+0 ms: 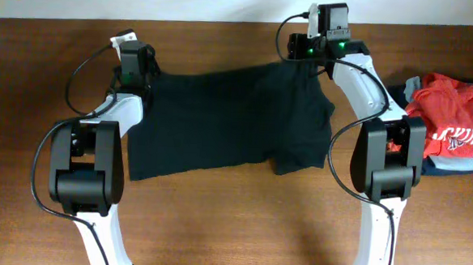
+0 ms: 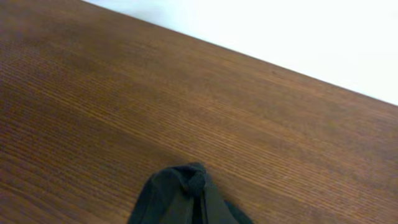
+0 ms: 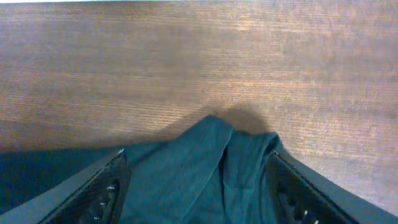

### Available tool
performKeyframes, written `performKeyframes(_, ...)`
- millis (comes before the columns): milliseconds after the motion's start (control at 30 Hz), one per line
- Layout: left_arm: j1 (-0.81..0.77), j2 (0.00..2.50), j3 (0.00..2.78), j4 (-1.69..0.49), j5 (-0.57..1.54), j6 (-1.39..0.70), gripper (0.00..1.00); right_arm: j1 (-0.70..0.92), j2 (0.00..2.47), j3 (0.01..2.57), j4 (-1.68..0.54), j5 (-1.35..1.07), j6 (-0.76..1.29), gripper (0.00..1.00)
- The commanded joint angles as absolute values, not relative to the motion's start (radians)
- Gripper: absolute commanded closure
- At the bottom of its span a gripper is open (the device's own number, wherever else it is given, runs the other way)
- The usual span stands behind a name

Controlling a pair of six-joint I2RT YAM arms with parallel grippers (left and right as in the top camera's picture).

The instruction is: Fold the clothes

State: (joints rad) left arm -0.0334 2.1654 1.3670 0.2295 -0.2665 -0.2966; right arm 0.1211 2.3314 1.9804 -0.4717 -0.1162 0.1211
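I should take hold of the black T-shirt (image 1: 229, 120) by the fold at its far corner (image 1: 305, 68) with my right gripper next, opposite my left gripper, to fold the T-shirt.
The black T-shirt (image 1: 229, 120) lies spread across the wooden table between my two arms, with its right part folded into a thicker lump. My left gripper (image 1: 134, 72) is at the shirt's far left corner. In the left wrist view its fingers are hidden, and a pinched peak of black fabric (image 2: 189, 196) rises where they meet. My right gripper (image 1: 307, 57) is at the shirt's far right corner. In the right wrist view it (image 3: 198, 157) is open, its two fingers wide apart with a fold of the shirt (image 3: 205, 180) lying between them.
A red shirt with white lettering (image 1: 456, 120) lies on folded grey and navy garments (image 1: 450, 166) at the table's right edge. The table's far edge against the white wall (image 2: 298, 37) is just beyond both grippers.
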Motion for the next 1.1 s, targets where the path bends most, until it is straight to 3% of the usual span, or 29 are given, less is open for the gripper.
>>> performKeyframes(0,-0.037,2.173,1.374,0.209,-0.270,-0.302,0.99,0.102,2.332,2.011,-0.507,-0.115,0.194,0.28)
performKeyframes(233,-0.037,2.173,1.374,0.191,-0.267,-0.302,0.99,0.110,2.332,2.011,-0.608,-0.236,0.200,0.41)
performKeyframes(600,-0.037,2.173,1.374,0.140,-0.266,-0.302,0.99,0.176,2.341,2.007,-0.708,-0.212,0.324,0.49)
performKeyframes(1067,-0.036,2.173,1.374,0.138,-0.266,-0.302,0.99,0.212,2.399,2.005,-0.746,-0.121,0.500,0.52)
